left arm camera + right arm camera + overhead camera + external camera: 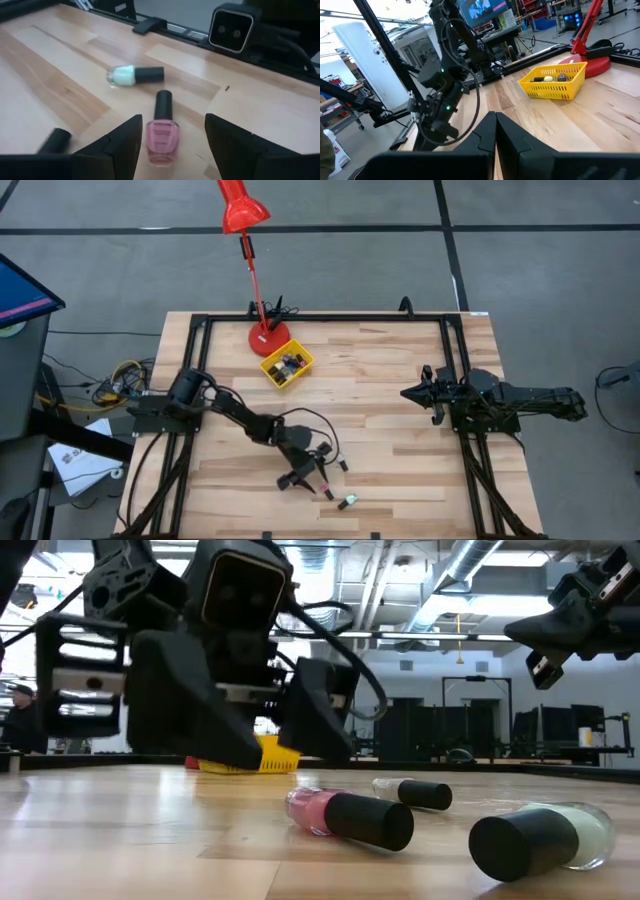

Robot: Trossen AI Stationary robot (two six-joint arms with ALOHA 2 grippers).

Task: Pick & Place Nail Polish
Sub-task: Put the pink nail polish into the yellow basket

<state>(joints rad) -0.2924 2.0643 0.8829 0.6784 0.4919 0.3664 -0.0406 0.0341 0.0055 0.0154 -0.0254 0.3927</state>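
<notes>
The pink nail polish bottle should go in the yellow tray (286,365), so my left gripper should grab the bottle by its glass body (324,488) next.
Three nail polish bottles lie on their sides on the wooden table near its front edge. They are a pink one (162,140) (345,815), a pale green one (134,75) (545,835) and a clear one (410,793). My left gripper (172,119) (300,475) is low over the table and open. Its fingers are still above and short of the pink bottle, and the bottle's dark cap (163,104) points away from the wrist. A yellow tray (286,365) holding more bottles stands at the back. My right gripper (495,135) (425,392) waits shut at the table's right.
A red desk lamp stands on its base (268,338) just behind the yellow tray (555,80). A black frame (330,317) runs along the table's edges. A small camera box (230,27) sits at the near edge beyond the bottles.
</notes>
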